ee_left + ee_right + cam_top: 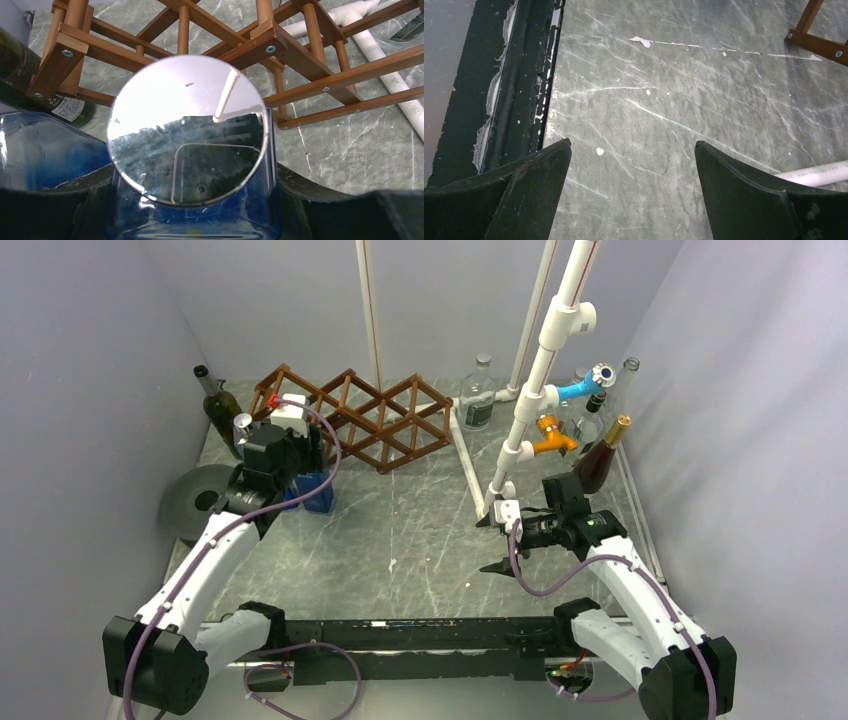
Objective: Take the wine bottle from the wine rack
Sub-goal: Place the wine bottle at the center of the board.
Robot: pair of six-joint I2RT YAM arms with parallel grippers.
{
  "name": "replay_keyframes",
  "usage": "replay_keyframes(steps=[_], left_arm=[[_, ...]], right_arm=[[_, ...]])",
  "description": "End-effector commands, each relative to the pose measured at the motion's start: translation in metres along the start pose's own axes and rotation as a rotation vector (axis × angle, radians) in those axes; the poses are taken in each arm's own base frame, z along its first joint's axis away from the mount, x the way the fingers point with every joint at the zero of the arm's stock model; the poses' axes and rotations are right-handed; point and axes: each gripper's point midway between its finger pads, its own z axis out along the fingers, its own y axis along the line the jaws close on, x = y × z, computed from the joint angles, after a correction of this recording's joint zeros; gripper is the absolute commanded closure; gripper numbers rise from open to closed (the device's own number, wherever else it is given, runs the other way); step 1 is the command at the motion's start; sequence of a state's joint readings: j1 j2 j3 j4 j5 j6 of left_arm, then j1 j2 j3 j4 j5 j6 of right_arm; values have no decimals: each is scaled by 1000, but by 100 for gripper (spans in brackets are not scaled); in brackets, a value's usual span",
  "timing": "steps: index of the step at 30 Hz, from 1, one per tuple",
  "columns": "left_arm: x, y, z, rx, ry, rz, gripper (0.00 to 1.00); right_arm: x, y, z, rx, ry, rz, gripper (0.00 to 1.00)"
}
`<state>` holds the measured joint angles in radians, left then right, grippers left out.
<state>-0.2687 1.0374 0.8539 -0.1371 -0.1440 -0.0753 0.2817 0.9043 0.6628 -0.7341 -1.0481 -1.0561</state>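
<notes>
The blue glass bottle (319,492) is upright over the flat table in front of the rack and would settle standing, so the left gripper should release the bottle.
The brown wooden lattice wine rack (372,420) stands at the back of the table, its cells empty in the top view; it also fills the upper half of the left wrist view (280,50). My left gripper (303,483) is just in front of the rack's left end, shut on a blue glass bottle (319,492). In the left wrist view the bottle's blue body (200,215) sits between my dark jaws (192,200), with its round mirrored top (187,130) facing the camera. My right gripper (497,543) is open and empty, low over the table (634,145).
A dark green bottle (220,408) leans at the rack's left end (20,65). A clear bottle (478,395) and several more bottles (603,452) stand at the back right by a white pipe frame (530,390). A dark round dish (198,502) lies at left.
</notes>
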Motion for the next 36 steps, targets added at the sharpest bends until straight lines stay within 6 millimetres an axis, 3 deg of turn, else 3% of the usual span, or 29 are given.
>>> replay_keyframes(steps=[1, 8, 16, 29, 36], left_arm=[[-70, 1, -7, -4, -255, -56, 100], [-63, 1, -5, -3, -240, -60, 81], [-64, 2, -9, -5, -234, -69, 46], [-85, -3, -26, 33, -240, -73, 26], [-99, -6, -36, 52, -257, -82, 22]], right_arm=[[-4, -3, -1, 3, -14, -39, 3], [-4, -3, -1, 2, -14, -37, 3], [-5, -3, -1, 2, -15, -38, 3], [-5, -3, -1, 2, -15, -39, 3], [-5, -3, -1, 2, -15, -38, 4]])
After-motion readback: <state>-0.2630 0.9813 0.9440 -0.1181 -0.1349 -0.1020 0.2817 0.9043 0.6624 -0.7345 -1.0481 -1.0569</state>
